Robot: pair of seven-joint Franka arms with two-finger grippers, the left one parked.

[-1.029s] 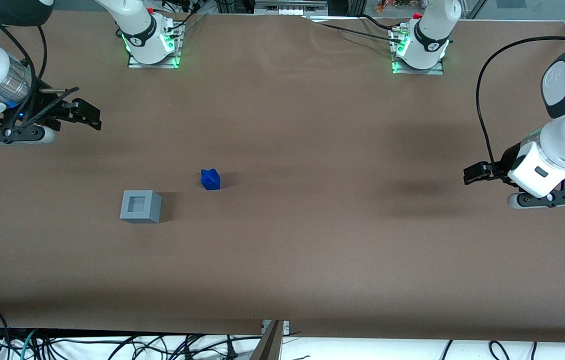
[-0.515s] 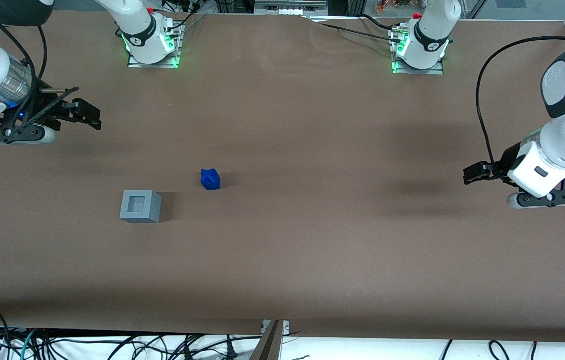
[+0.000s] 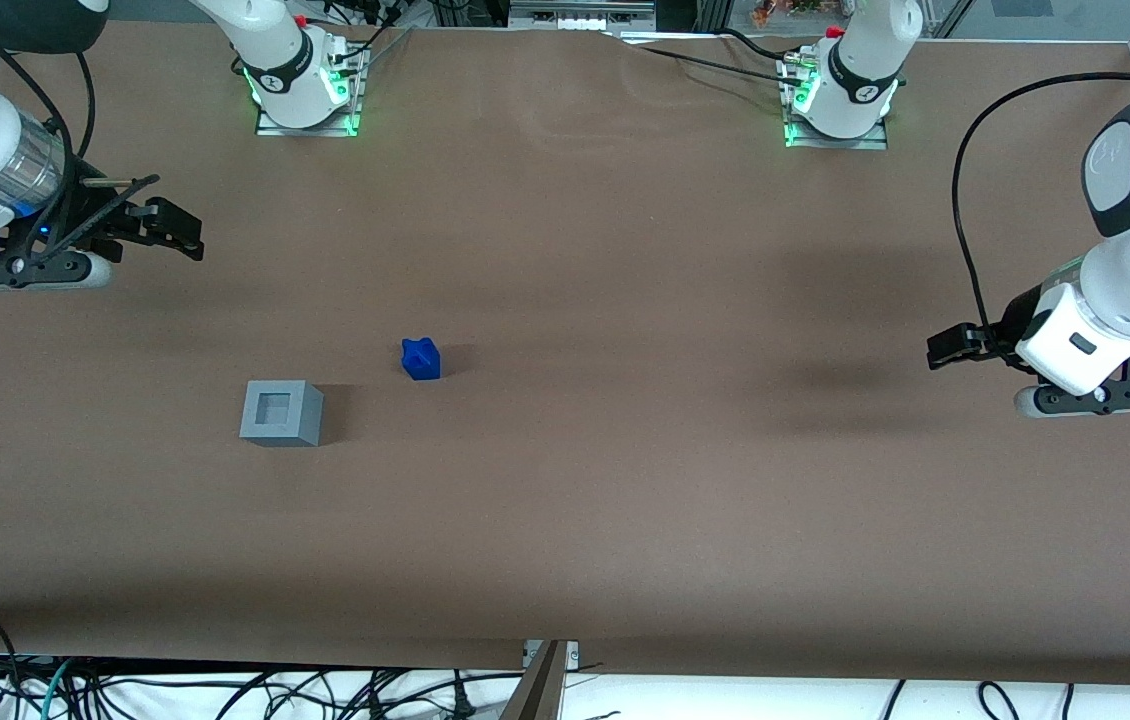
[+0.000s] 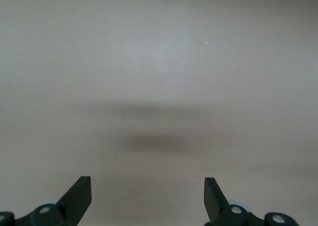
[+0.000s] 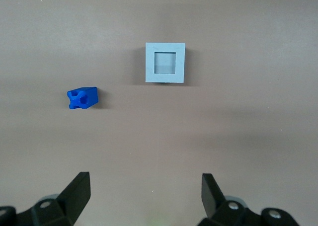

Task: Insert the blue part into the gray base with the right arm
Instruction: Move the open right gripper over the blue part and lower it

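Observation:
Next, my right gripper grabs the blue part by its notched end [image 5: 78, 100], to fit the blue part's plain square end into the gray base.
The blue part [image 3: 421, 359] lies on the brown table, apart from the gray base [image 3: 281, 412], which stands a little nearer the front camera with its square recess facing up. Both show in the right wrist view: the blue part [image 5: 82, 98] on its side, the gray base [image 5: 165, 62] upright and empty. My right gripper [image 3: 187, 232] hovers high over the working arm's end of the table, farther from the front camera than both objects. It is open and empty, with its fingers [image 5: 78, 188] spread wide in the wrist view.
Two arm bases with green lights [image 3: 303, 85] [image 3: 840, 95] stand at the table edge farthest from the front camera. Cables [image 3: 225, 690] hang below the near table edge. The left wrist view shows only bare table [image 4: 159, 62].

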